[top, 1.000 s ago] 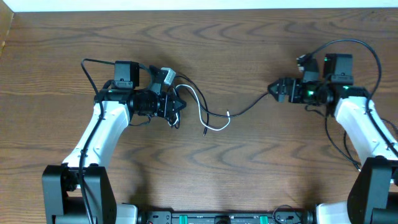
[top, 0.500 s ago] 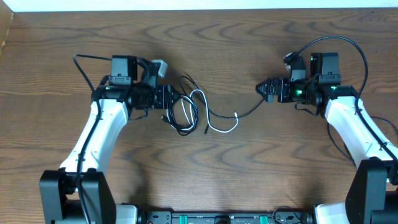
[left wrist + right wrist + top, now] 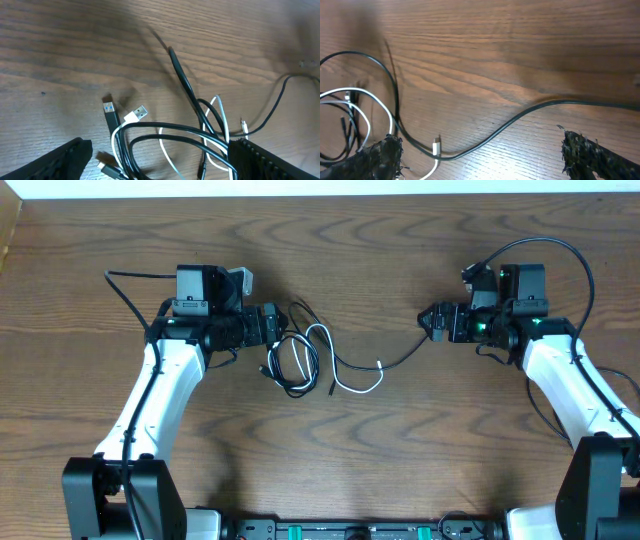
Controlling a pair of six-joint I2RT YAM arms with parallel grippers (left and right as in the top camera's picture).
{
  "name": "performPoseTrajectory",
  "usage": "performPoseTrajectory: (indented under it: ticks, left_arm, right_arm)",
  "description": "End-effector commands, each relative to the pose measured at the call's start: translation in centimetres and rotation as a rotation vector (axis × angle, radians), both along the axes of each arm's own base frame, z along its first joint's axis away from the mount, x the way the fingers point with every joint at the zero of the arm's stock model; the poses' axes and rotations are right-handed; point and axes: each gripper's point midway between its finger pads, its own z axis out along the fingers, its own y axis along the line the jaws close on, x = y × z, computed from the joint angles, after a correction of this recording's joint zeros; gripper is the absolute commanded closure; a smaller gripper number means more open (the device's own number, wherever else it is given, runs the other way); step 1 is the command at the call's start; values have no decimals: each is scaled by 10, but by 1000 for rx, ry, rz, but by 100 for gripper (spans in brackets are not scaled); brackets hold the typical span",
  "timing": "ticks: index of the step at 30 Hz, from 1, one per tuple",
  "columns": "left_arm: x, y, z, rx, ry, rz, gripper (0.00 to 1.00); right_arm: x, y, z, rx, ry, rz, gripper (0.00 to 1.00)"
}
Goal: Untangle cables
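Observation:
My left gripper will next pick up the black cord by its coiled loops to untangle it. The cord's loose end stays for my right gripper.
The cables lie on the table between my arms. The black cord [image 3: 291, 365] is coiled in loops just right of my left gripper [image 3: 274, 327], and its long tail [image 3: 400, 358] runs right to my right gripper [image 3: 428, 323]. The white cord [image 3: 322, 340] loops through the coil and ends in a small plug [image 3: 380, 365]. In the left wrist view the left gripper [image 3: 160, 144] stands open over the black cord [image 3: 187, 87], the white cord [image 3: 223, 122] and two USB plugs [image 3: 111, 112]. The right gripper [image 3: 481, 139] is open, with the black cord [image 3: 520, 116] lying loose on the wood between its fingers, near the white plug [image 3: 436, 146].
Thick black robot wires [image 3: 560, 245] arch off both arms, one behind the left arm [image 3: 130, 277] and one over the right arm. The table's back edge [image 3: 320, 192] is at the top. The arm bases [image 3: 360, 530] stand along the front edge.
My left gripper has opened and let go of the cable bundle, backing off to the left; the coil now lies on the table. The right gripper shifted slightly left, still open.

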Motion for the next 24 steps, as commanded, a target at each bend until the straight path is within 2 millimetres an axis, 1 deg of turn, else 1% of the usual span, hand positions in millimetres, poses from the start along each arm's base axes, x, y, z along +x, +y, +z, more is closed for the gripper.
performPoseTrajectory:
  ticks: [1,4,6,7,9,10,11,14,16,18,20,24]
  left_arm:
    - [4,1,10,5,-26,11,7]
    - [3,-2,11,-9,-25,3,7]
    - [1,-8,12,-43,-18,-19,7]
    - [-1,-12,13,-63,-17,-31,11]
    - [-1,-15,15,-83,-18,-42,25]
    - [0,-15,16,-86,-17,-34,35]
    - [0,-14,16,-90,-14,-20,37]
    - [6,-1,9,-63,19,101,36]
    - [9,12,1,-32,53,207,35]
    - [9,19,-8,-25,91,289,34]
    - [9,19,-15,-51,132,342,34]
    - [9,19,-25,-140,234,509,34]
  right_arm:
    - [1,-2,0,-18,-2,-18,1]
    - [1,-2,0,-18,-2,-17,1]
    - [1,-2,0,-18,-2,-17,1]
    - [1,-2,0,-18,-2,-17,1]
    - [1,-2,0,-18,-2,-18,1]
    - [1,-2,0,-18,-2,-18,1]
    - [1,-2,0,-18,-2,-18,1]
    - [1,-2,0,-18,-2,-17,1]
    - [1,-2,0,-18,-2,-17,1]
    - [1,-2,0,-18,-2,-17,1]
    - [1,-2,0,-18,-2,-17,1]
    - [1,-2,0,-18,-3,-17,1]
